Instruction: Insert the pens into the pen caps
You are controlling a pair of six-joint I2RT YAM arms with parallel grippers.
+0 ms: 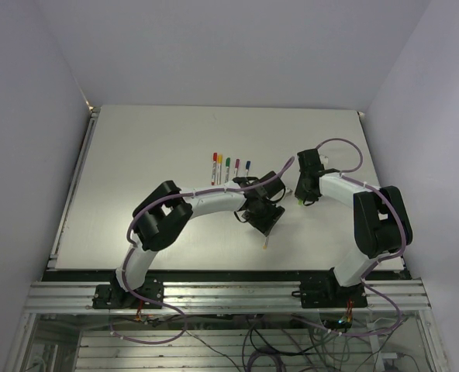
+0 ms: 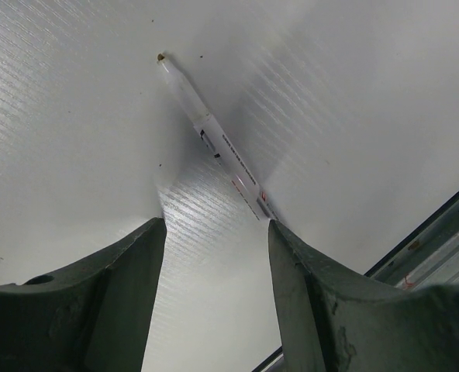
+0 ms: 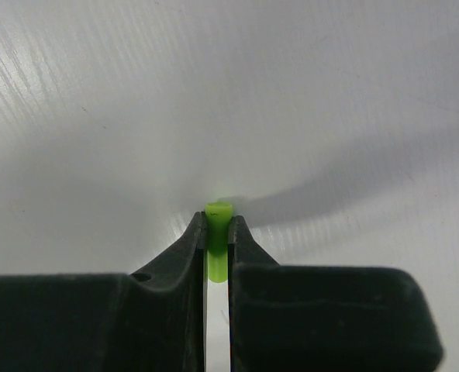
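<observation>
I should next grab the whitish pen with my left gripper by its body behind the brownish tip (image 1: 267, 236) (image 2: 228, 157), with the tip pointing away, to put it into the cap.
One uncapped whitish pen (image 2: 214, 143) lies on the table, its small brownish tip pointing away; it also shows in the top view (image 1: 266, 237). My left gripper (image 2: 214, 225) is open and empty just above it, the pen's near end by the right finger (image 2: 299, 287). In the top view the left gripper (image 1: 263, 219) hovers low over that pen. My right gripper (image 3: 218, 218) is shut on the light green cap (image 3: 219, 213), which sticks out past the fingertips. In the top view the right gripper (image 1: 301, 199) hangs to the right of the left one.
A row of several pens (image 1: 229, 168) with red, orange, green, purple and blue caps on lies side by side behind the left gripper. The table's near edge and metal rail (image 2: 435, 240) run close to the loose pen.
</observation>
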